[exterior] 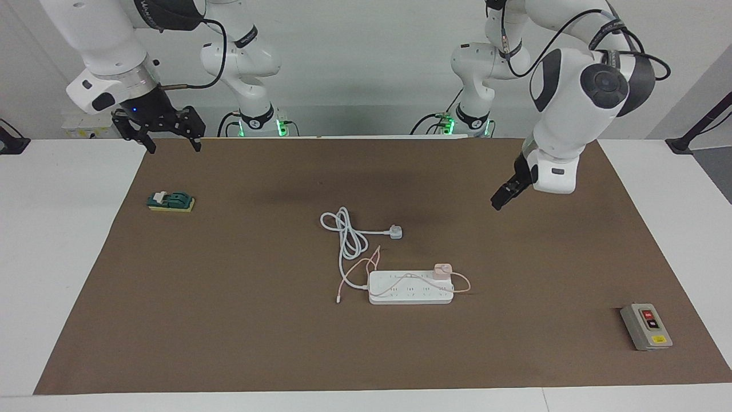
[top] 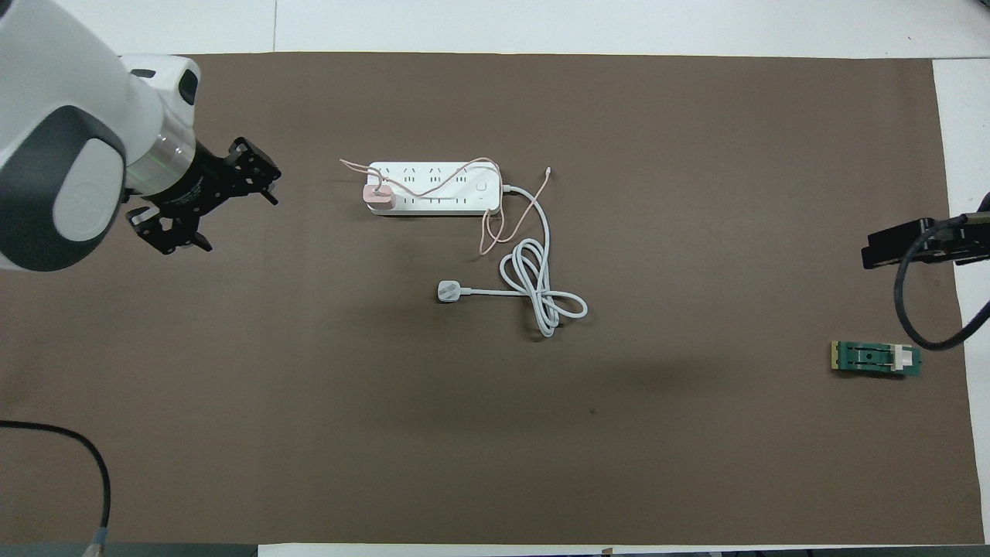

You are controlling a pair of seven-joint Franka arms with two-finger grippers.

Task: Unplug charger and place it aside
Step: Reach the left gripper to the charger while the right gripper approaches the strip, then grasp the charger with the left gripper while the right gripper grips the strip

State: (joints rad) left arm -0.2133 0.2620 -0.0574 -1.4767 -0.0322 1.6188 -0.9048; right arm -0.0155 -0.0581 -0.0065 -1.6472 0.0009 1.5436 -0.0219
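Observation:
I should next grab the power strip [top: 433,188] with my right gripper by its long sides at the strip's cord end [top: 489,189], because the strip is narrow across.
The charger [exterior: 442,270] is a small pale-pink cube plugged into the long white power strip [exterior: 410,288], in the socket at the end toward the left arm. Its thin pink cable [exterior: 400,279] drapes across the strip and loops onto the mat. Both also show in the overhead view, the charger [top: 379,196] on the strip [top: 433,188]. My left gripper [exterior: 496,203] is open and empty, up over the mat beside the strip's charger end, apart from it; its spread fingers show in the overhead view [top: 241,223]. My right gripper [exterior: 174,149] is open and empty, waiting over the mat's edge by its base.
A white three-pin plug [exterior: 396,232] with a coiled thick white cord [exterior: 346,232] lies nearer to the robots than the strip. A green block [exterior: 171,201] sits toward the right arm's end. A grey switch box [exterior: 646,326] sits toward the left arm's end. A brown mat [exterior: 257,332] covers the table.

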